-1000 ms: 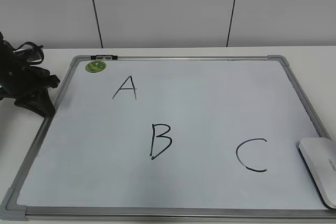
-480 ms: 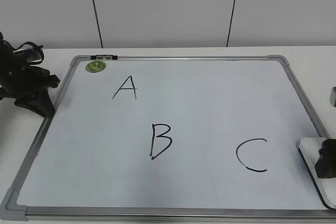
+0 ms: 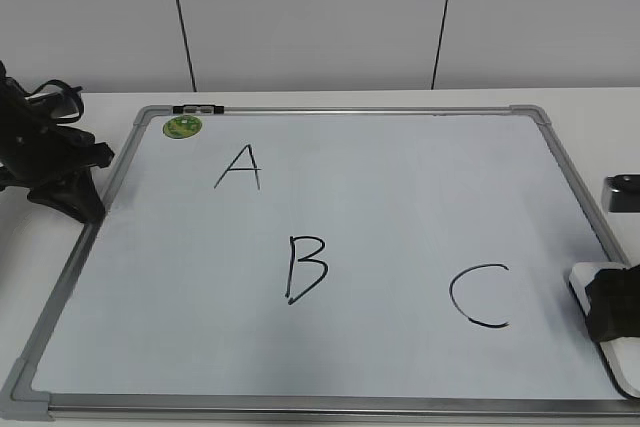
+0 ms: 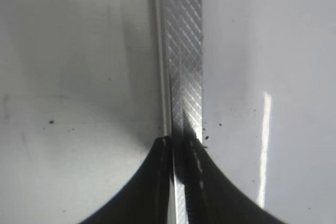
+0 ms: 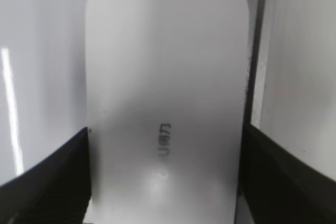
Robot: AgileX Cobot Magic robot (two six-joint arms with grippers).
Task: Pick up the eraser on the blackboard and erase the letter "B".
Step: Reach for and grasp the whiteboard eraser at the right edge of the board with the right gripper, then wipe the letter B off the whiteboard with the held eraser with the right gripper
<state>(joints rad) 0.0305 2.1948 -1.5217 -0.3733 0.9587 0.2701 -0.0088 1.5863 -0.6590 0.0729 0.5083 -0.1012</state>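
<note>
My right gripper grabs the white eraser's (image 3: 590, 273) long side edges next, to wipe away the letter "B".
The whiteboard (image 3: 400, 207) lies flat on the table with a black A (image 3: 238, 167), the letter "B" (image 3: 305, 269) in its middle and a C (image 3: 480, 295). The white eraser (image 3: 590, 273) lies on the board's right edge, partly covered by my right gripper (image 3: 612, 312). In the right wrist view the eraser (image 5: 165, 77) fills the frame, and my right gripper (image 5: 165, 135) is open with a jaw on either side of it. My left gripper (image 3: 85, 207) is shut and rests at the board's left frame (image 4: 184, 51); it shows in the left wrist view (image 4: 181, 142).
A round green sticker (image 3: 183, 127) sits at the board's far left corner. A white wall rises behind the table. A small dark part of the right arm (image 3: 622, 192) shows at the right edge.
My right gripper has come in from the right edge and now sits over the eraser, which was uncovered one second ago. The left arm has not moved.
</note>
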